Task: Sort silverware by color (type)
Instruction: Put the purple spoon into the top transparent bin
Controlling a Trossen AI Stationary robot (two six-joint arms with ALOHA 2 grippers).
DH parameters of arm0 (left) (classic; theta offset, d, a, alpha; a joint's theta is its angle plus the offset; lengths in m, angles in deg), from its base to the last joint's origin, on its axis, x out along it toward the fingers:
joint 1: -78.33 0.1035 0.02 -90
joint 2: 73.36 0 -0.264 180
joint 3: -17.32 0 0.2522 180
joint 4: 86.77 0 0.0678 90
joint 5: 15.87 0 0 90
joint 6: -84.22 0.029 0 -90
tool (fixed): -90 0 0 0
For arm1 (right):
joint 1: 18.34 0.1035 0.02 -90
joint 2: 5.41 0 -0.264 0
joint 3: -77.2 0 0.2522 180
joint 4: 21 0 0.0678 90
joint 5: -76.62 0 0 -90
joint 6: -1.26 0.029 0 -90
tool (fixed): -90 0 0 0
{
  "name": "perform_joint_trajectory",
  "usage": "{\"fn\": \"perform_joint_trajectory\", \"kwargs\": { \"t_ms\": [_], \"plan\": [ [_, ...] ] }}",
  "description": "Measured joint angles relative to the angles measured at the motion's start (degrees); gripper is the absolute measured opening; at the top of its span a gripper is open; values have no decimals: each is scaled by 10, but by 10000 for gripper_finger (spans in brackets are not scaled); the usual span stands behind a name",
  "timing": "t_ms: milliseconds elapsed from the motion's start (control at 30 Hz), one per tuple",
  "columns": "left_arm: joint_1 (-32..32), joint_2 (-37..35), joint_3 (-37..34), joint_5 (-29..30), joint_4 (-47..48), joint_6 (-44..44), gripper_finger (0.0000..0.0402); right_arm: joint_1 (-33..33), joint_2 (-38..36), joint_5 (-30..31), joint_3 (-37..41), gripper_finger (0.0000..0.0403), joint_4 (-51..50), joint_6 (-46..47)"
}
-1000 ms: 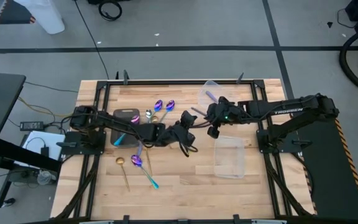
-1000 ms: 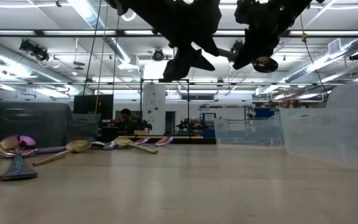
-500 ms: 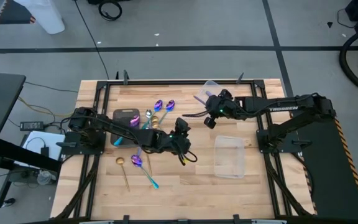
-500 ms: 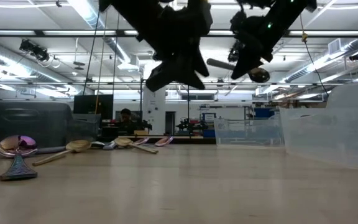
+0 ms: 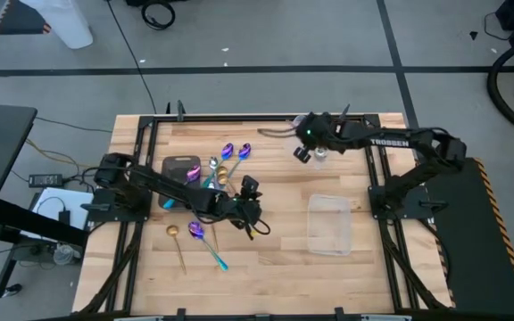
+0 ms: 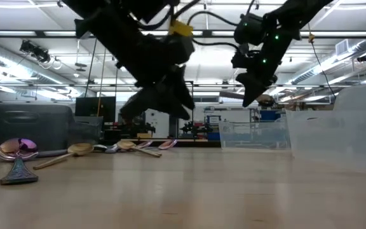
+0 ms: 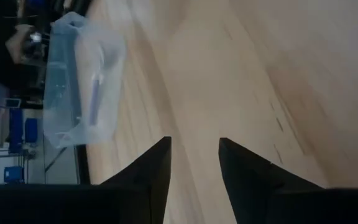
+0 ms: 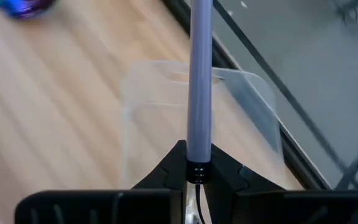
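The spoon's lilac handle hangs above the rim of the clear container [image 8: 149,64] in the right wrist view, so my right gripper should hold the spoon until it's lower.
My right gripper [image 5: 298,135] is shut on a silver spoon with a lilac handle [image 5: 277,132], above a clear container [image 8: 160,93] at the table's far edge. That container holds another lilac-handled spoon [image 7: 94,99]. My left gripper [image 5: 255,223] hangs open and low over bare wood near the table's middle, holding nothing. Loose silverware lies flat to its left: purple-blue spoons [image 5: 236,150], a gold one [image 5: 223,169], a teal-handled one [image 5: 205,241] and another gold one [image 5: 177,239]. My right gripper pinches the spoon's lilac handle [image 8: 197,152] between its two fingers. The handle runs on out past the fingers, at a steep angle to them, toward the table's left. The spoon is lifted clear and lies about level above the container [image 6: 230,95].
A dark grey tray [image 5: 182,167] sits left of centre beside the loose spoons. A second clear container [image 5: 329,225] stands on the near right. Bare wood lies between my left gripper and that container.
My right gripper has swung toward the table's far edge with the spoon, coming over the far clear container. My left gripper has sunk and drifted toward the near edge, rolling as it went.
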Motion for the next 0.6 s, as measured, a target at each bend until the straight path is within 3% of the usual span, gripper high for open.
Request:
{"fn": "perform_joint_trajectory", "kwargs": {
  "t_ms": [200,400,600],
  "plan": [
    [1,-62,-57,-10,-95,-6,141,-55,9,-40,0,43,-1,-3],
    [6,-131,-121,-36,-209,25,141,-69,48,-56,0,43,6,-29],
    [19,-188,-151,-68,-219,7,141,-81,82,-57,0,43,7,-15]
  ]
}}
